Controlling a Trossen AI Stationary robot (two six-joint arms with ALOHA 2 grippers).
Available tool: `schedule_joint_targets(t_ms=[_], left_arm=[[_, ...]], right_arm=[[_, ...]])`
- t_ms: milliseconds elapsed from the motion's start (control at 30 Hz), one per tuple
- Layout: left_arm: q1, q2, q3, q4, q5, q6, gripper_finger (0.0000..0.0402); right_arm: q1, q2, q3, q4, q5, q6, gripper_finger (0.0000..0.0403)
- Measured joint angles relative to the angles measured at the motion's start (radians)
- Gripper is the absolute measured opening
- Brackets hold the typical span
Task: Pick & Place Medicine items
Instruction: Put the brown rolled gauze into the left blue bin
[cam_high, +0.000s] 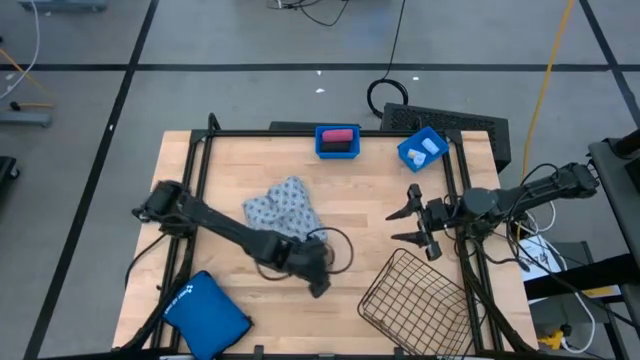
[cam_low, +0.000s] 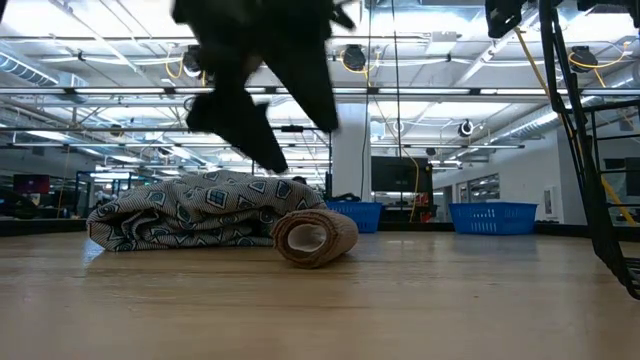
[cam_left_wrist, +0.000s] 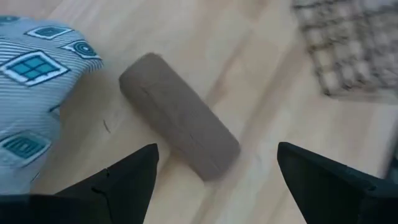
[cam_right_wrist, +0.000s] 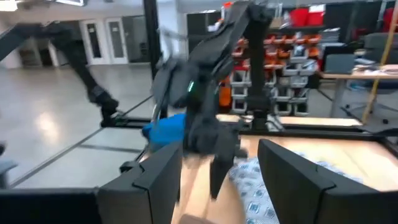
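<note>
The brown roll will go in the blue bin with the pink item (cam_high: 337, 142), gripped next by its long sides in my left gripper.
A brown oblong roll of wrap (cam_left_wrist: 180, 134) lies on its side on the wooden table, next to the grey-blue patterned soft pack (cam_left_wrist: 31, 74). In the low view the roll (cam_low: 315, 237) shows end-on in front of the pack (cam_low: 190, 210). My left gripper (cam_left_wrist: 216, 155) is open and hovers above the roll, one finger on either side, touching nothing. In the high view the left gripper (cam_high: 315, 268) hides the roll. My right gripper (cam_high: 415, 225) waits open near the table's right side. A pink item (cam_high: 338, 135) sits in one blue bin, white vials (cam_high: 425, 148) in another.
A wire basket (cam_high: 410, 300) stands at the near right, close to the left gripper. A large plain blue pouch (cam_high: 205, 315) lies at the near left. Two blue bins (cam_high: 338, 148) (cam_high: 415, 155) sit along the far edge. A black frame (cam_high: 200, 160) borders the table.
</note>
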Motion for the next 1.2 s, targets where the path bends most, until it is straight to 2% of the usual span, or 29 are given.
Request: schedule_joint_targets(t_ms=[200, 367, 433, 600, 700, 800, 1033, 1200], left_arm=[[0.024, 0.172, 0.092, -0.01, -0.018, -0.057, 0.0335], [0.044, 0.231, 0.103, -0.042, -0.031, -0.179, 0.0335], [0.05, 0.252, 0.105, -0.041, -0.07, -0.21, 0.0335], [0.051, 0.253, 0.102, -0.045, -0.069, -0.154, 0.0335], [0.052, 0.246, 0.1, -0.055, -0.029, -0.106, 0.033], [0.054, 0.246, 0.1, -0.062, 0.009, -0.082, 0.03], [0.061, 0.247, 0.098, -0.061, 0.048, -0.091, 0.0177], [0.079, 0.213, 0.12, -0.07, 0.173, 0.062, 0.0131]], right_arm=[[0.0, -0.001, 0.0, -0.001, 0.017, 0.007, 0.0201], [0.0, 0.003, 0.0, -0.007, 0.016, 0.007, 0.0201], [0.0, 0.005, 0.0, -0.01, 0.015, 0.007, 0.0201], [0.0, 0.012, 0.0, -0.015, 0.015, 0.007, 0.0201], [0.0, 0.015, 0.0, -0.016, 0.015, 0.007, 0.0201], [0.0, 0.015, 0.0, -0.016, 0.015, 0.007, 0.0201], [0.0, 0.015, 0.0, -0.019, 0.015, 0.005, 0.0201], [0.0, 0.014, 0.0, -0.025, 0.015, 0.007, 0.0201]])
